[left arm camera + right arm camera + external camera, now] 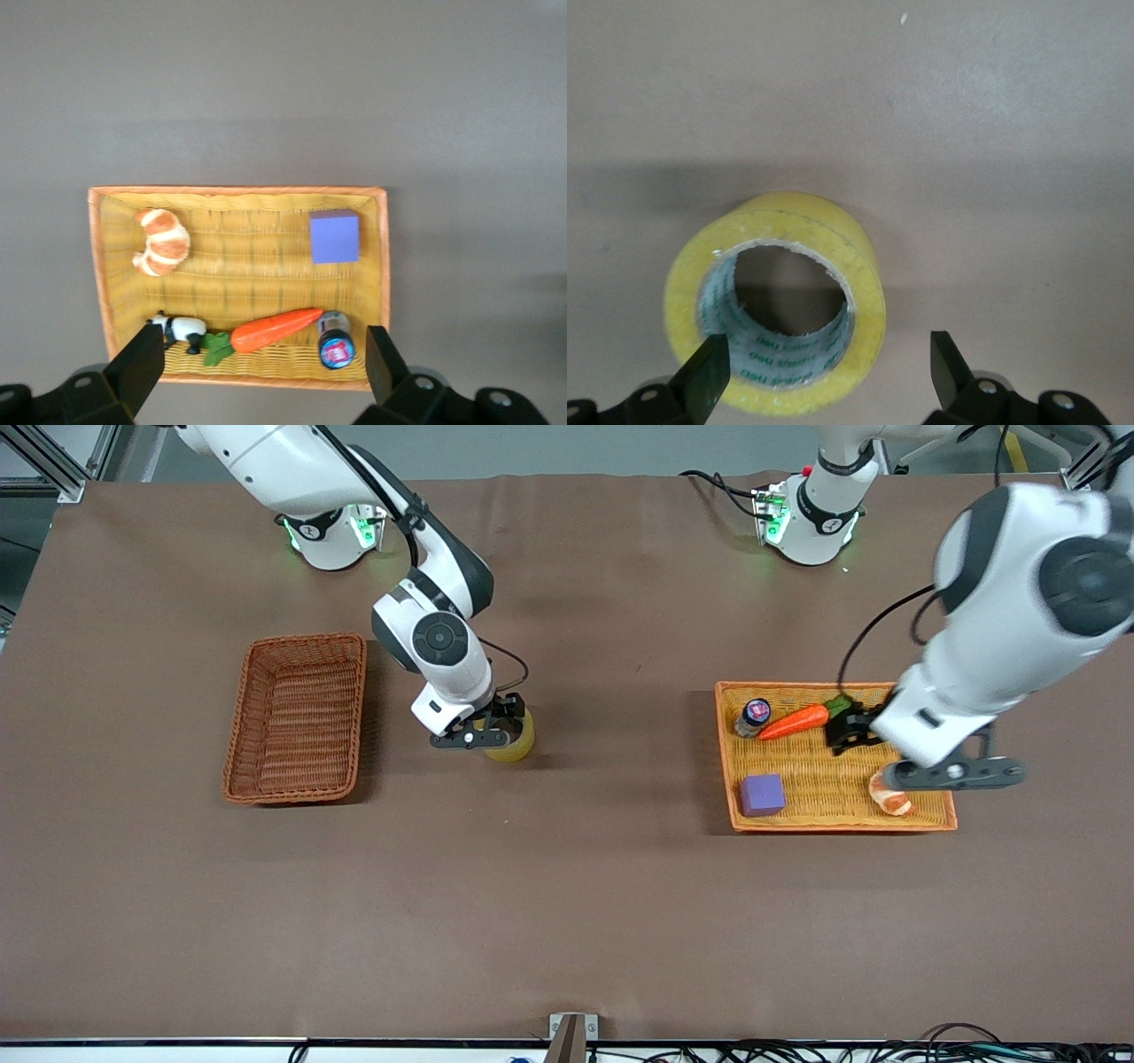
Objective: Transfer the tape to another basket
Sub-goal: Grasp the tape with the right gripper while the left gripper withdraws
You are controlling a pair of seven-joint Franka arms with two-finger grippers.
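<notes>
My right gripper lowers next before closing on the tape, since its fingers hover above the yellow tape's rim, short of its core, and closing now would miss.
The tape is a yellowish roll that lies flat on the brown table, between the two baskets. My right gripper hangs open right over it. In the right wrist view the gripper has one finger at the edge of the grey core and the other out past the roll; the jaws do not clamp it. The reddish-brown wicker basket stands empty toward the right arm's end. My left gripper is open and empty over the orange-yellow tray, and its wrist view shows the same.
The orange-yellow tray holds a purple cube, a carrot, a small bottle, a croissant and a panda toy. Bare brown table lies round both baskets.
</notes>
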